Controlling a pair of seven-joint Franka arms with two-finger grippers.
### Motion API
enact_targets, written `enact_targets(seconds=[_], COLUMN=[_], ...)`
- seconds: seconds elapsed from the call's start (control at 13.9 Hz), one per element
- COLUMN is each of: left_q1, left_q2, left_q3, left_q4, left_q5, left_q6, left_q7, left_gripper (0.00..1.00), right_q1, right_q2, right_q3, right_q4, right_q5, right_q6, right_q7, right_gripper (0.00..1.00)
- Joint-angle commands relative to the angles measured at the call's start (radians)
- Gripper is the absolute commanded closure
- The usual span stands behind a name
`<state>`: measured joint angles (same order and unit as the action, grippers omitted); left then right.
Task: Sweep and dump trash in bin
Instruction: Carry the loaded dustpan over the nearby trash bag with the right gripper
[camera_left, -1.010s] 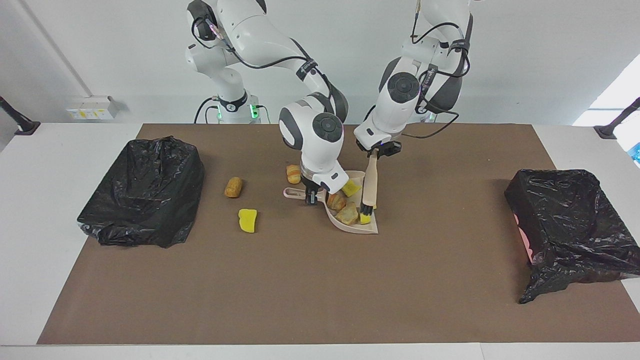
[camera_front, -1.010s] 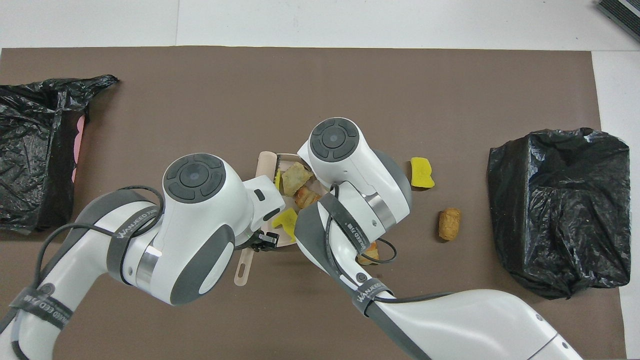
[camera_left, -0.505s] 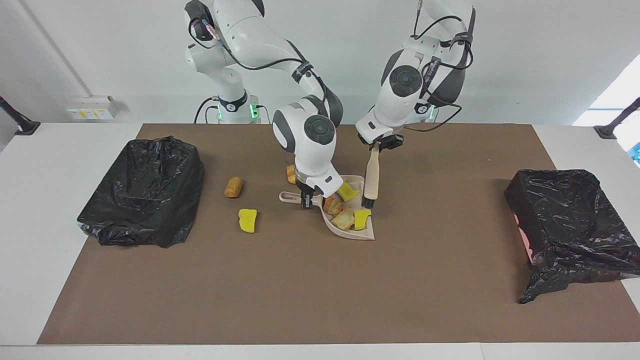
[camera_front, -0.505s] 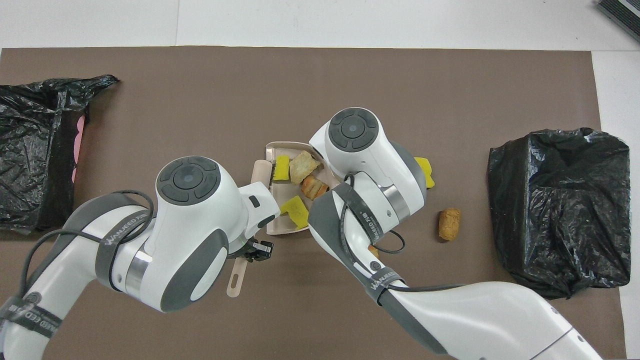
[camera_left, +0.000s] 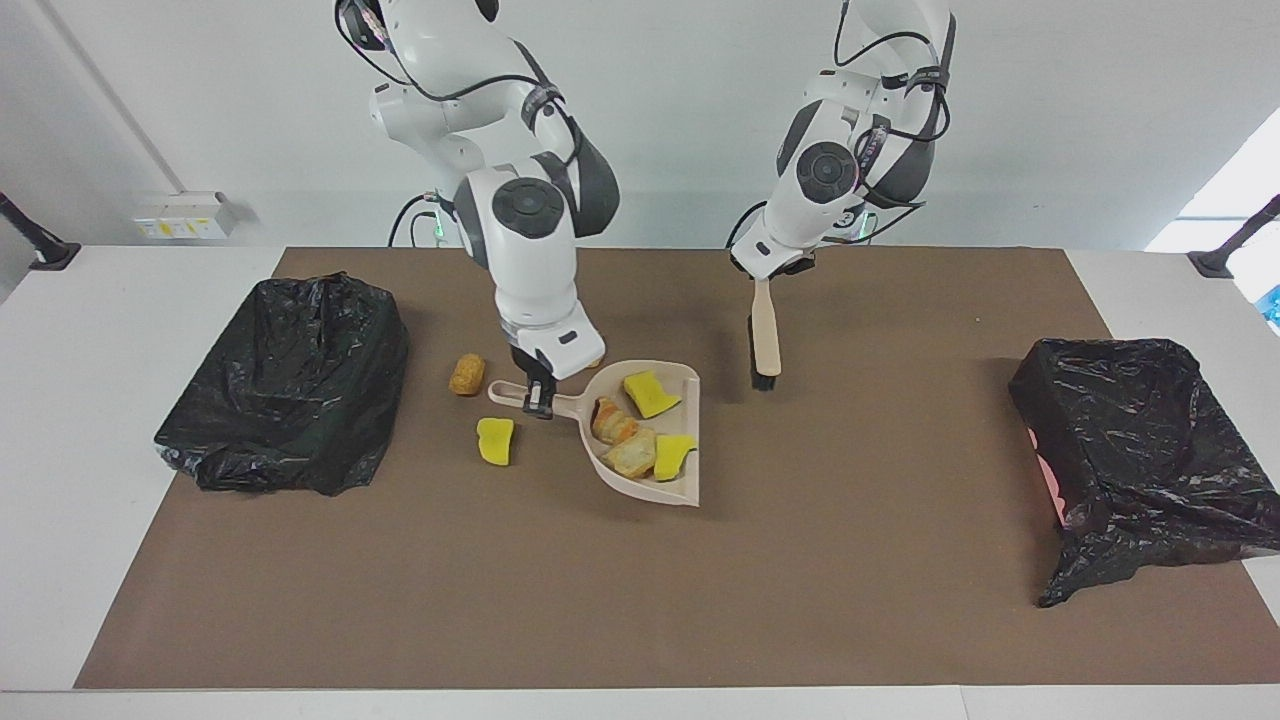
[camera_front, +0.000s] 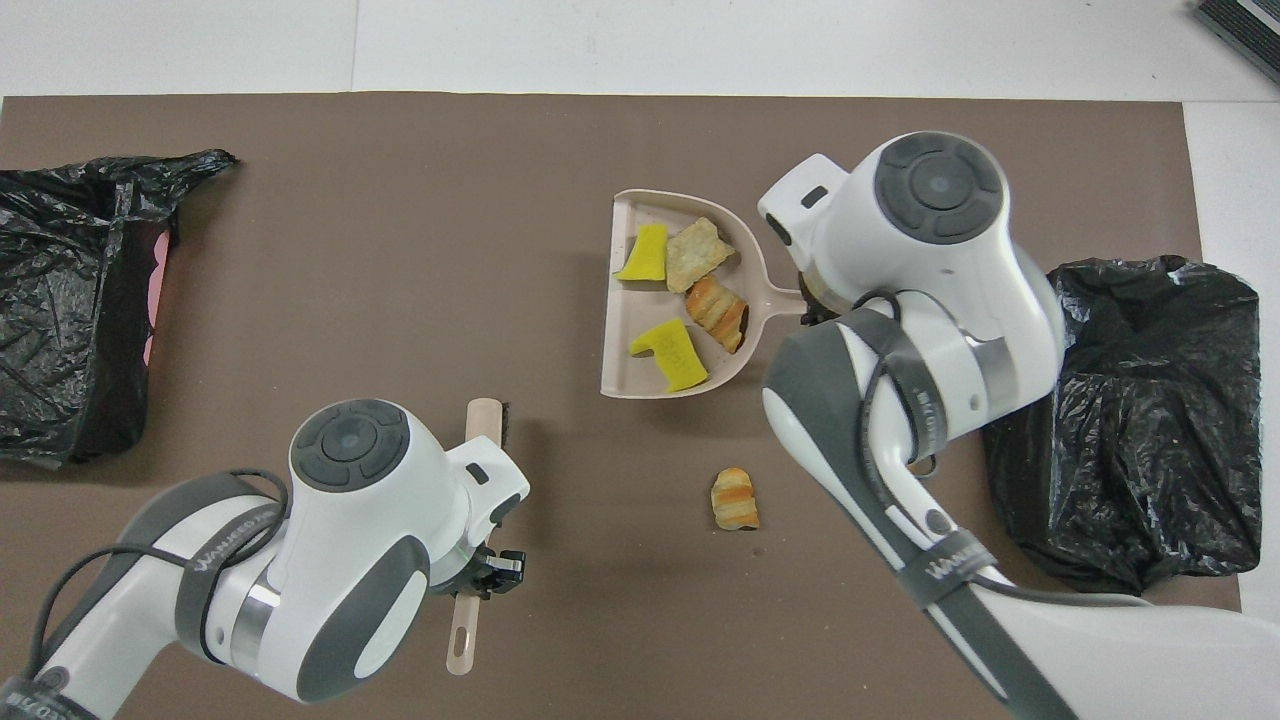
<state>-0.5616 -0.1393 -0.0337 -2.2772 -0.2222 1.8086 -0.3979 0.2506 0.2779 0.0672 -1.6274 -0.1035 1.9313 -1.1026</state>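
The beige brush (camera_front: 463, 634) is still above the brown mat and its shadow is apart from it, so my left gripper should keep holding it for now, and move it about 7 cm to my right and about 5 cm down before letting go.
My right gripper (camera_left: 540, 395) is shut on the handle of the beige dustpan (camera_left: 672, 490), which it holds a little above the brown mat. The pan (camera_front: 615, 290) carries several scraps of trash: two yellow foam chunks (camera_left: 650, 393) (camera_left: 673, 455) and two bread-like lumps (camera_left: 612, 420) (camera_left: 632, 455). On the mat lie a brown lump (camera_left: 466, 374), a yellow chunk (camera_left: 495, 440) and a bread lump (camera_front: 735, 498). My left gripper (camera_left: 765, 275) is shut on the brush (camera_left: 765, 340), which hangs bristles down over the mat, apart from the pan.
A bin lined with a black bag (camera_left: 290, 385) stands at the right arm's end of the table. A second black-bagged bin (camera_left: 1140, 450) stands at the left arm's end. The brown mat (camera_left: 640, 600) covers the middle of the table.
My right gripper has lifted the loaded dustpan and carried it toward the right arm's end. My left gripper has moved the brush away from the pan and drawn it back toward the robots.
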Motion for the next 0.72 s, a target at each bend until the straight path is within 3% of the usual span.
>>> enact_targets(seconds=[0.0, 0.29, 0.58, 0.65], left_q1=[-0.105, -0.184, -0.182, -0.181], left_q2=[-0.045, -0.029, -0.028, -0.026], left_q3=[0.003, 0.003, 0.005, 0.006], left_q4=[-0.1, -0.18, -0.183, -0.177], left_q5=[-0.029, -0.051, -0.069, -0.069], left_q6=[0.131, 0.259, 0.264, 0.261], left_q7=[-0.117, -0.189, -0.271, -0.265], left_gripper=[1.0, 1.0, 1.0, 0.85], right_q1=[-0.108, -0.313, -0.506, -0.564], right_q2=[-0.086, -0.172, -0.23, -0.233], right_q3=[0.016, 0.014, 0.011, 0.01], right_q4=[-0.054, -0.089, -0.106, -0.104], right_q5=[0.019, 0.091, 0.096, 0.096], right_q6=[-0.037, -0.127, -0.212, -0.224], right_q7=[-0.095, -0.285, -0.417, -0.456], right_gripper=[1.0, 1.0, 1.0, 1.0])
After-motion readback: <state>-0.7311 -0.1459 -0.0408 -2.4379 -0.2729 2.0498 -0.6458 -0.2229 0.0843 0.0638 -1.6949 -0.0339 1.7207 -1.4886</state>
